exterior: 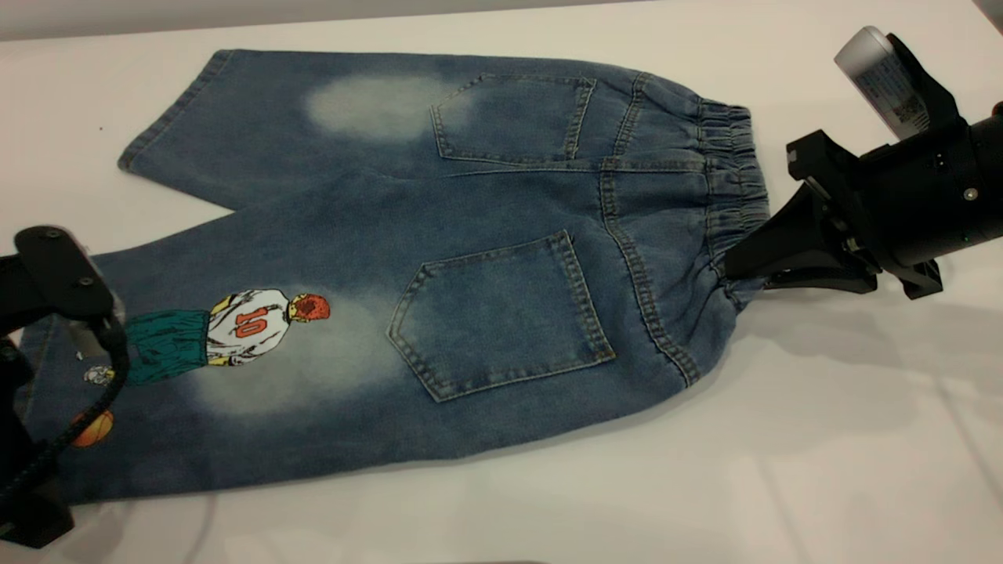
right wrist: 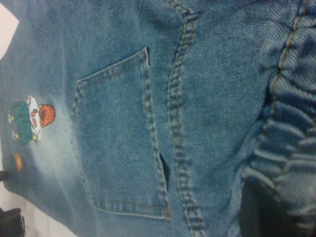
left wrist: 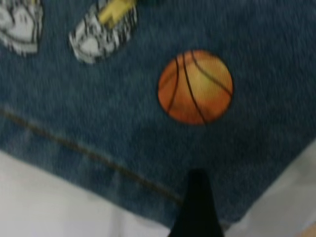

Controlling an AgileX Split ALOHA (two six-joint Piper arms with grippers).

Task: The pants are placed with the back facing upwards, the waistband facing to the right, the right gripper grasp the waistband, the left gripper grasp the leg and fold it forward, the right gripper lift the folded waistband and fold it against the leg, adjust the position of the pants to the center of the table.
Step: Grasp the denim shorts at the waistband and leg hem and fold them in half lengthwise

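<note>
My left gripper should next grab the pants [exterior: 439, 258] by the hem corner [exterior: 80, 493] beside the basketball print. Then it can fold the leg forward.
The pants [exterior: 439, 258] lie flat on the table [exterior: 823, 439], back up, with both back pockets showing. The printed player numbered 10 [exterior: 243, 325] and an orange ball [exterior: 95, 428] mark the near leg. The gathered waistband [exterior: 733, 172] points right. My right gripper [exterior: 738, 269], with its whitish cylinder [exterior: 881, 78], is shut on the waistband's near corner, where the denim puckers toward it. In the right wrist view a dark finger [right wrist: 261, 212] sits under the ruched band [right wrist: 291, 113]. My left gripper [left wrist: 197, 210] shows as a black tip over the near leg's hem, beside the ball [left wrist: 195, 86].
The left arm [exterior: 47, 274] and its cable overhang the near leg's end at the table's left edge. White tabletop stretches in front of the pants and behind them. The far leg [exterior: 235, 117] angles away to the back left.
</note>
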